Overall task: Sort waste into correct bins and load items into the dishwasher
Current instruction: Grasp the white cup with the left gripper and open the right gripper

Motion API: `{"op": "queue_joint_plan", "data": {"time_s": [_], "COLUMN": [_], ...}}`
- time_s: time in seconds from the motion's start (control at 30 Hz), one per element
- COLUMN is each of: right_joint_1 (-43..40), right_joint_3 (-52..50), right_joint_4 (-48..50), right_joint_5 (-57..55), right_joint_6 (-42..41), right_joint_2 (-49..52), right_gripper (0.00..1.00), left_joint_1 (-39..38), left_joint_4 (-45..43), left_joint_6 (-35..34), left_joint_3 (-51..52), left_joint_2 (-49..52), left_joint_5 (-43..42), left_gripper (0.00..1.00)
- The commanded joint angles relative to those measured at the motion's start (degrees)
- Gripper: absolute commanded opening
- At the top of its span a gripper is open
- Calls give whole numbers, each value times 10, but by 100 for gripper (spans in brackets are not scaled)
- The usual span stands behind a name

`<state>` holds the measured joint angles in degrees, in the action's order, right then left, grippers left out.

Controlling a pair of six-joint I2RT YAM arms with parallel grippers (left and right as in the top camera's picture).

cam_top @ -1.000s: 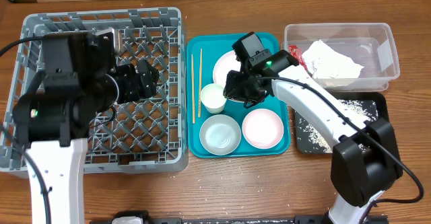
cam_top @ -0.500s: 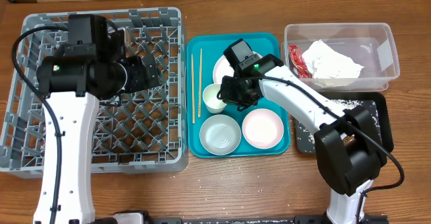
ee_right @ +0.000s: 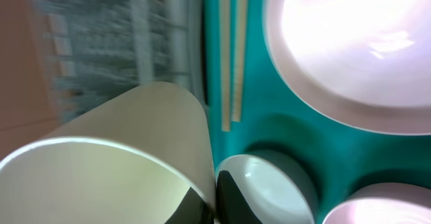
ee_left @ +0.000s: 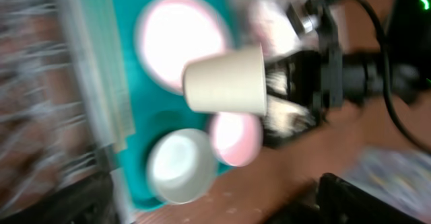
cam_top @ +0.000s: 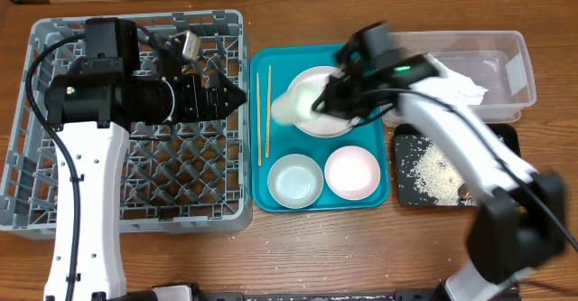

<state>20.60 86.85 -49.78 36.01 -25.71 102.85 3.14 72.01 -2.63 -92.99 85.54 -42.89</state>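
I will load the small white cup rim-down into the dish rack [cam_top: 181,188], so next I will use my left gripper to grab the small white cup's outer sides from the cup's bottom end [cam_top: 288,108].
My right gripper [cam_top: 318,102] is shut on the rim of the small white cup [cam_top: 291,105], which hangs tipped on its side above the teal tray [cam_top: 262,197]. In the right wrist view one dark finger is inside the cup [ee_right: 128,136] and the other outside. Under the cup lie the plate [cam_top: 318,126], the chopsticks [cam_top: 263,116] and two bowls, one bluish [cam_top: 295,179] and one pinkish [cam_top: 352,172]. My left gripper [cam_top: 237,96] is open over the right edge of the grey dish rack [cam_top: 181,188], pointing at the cup [ee_left: 225,88], with nothing in it.
The clear tub [cam_top: 515,75] at the back right holds a crumpled white napkin [cam_top: 452,84]. In front of it sits the black tray [cam_top: 508,138] with loose rice [cam_top: 433,167]. The small metal object [cam_top: 187,43] over the rack's back part is the camera on my left gripper.
My right gripper has shut on the cup and lifted it off the tray, up and to the right. The left gripper has swung right across the rack and opened wider.
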Motion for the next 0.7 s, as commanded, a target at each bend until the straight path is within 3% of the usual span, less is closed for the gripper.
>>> {"op": "queue_joint_plan", "data": {"time_s": [0.0,0.1,0.2,0.37,0.67], "right_joint_1": [-58,-84,-79,-59,-37], "right_joint_3": [15,15,15,15,15], "right_joint_4": [-4,-4,8,20,45], "right_joint_5": [199,346,372,381,334], "right_joint_6": [106,169,173,172,119], "right_joint_2": [-68,-66,-66,-66,-66], "right_gripper": [4,4,4,4,4], "left_joint_1": [15,14,5,-30,-83], "left_joint_4": [-3,-3,0,3,2], "left_joint_6": [118,184,194,209,205], "left_joint_3": [19,38,40,40,40], "left_joint_2": [21,44,74,107,111], "left_joint_5": [-248,-374,-399,-470,-477], "left_gripper": [100,100,100,100,100]}}
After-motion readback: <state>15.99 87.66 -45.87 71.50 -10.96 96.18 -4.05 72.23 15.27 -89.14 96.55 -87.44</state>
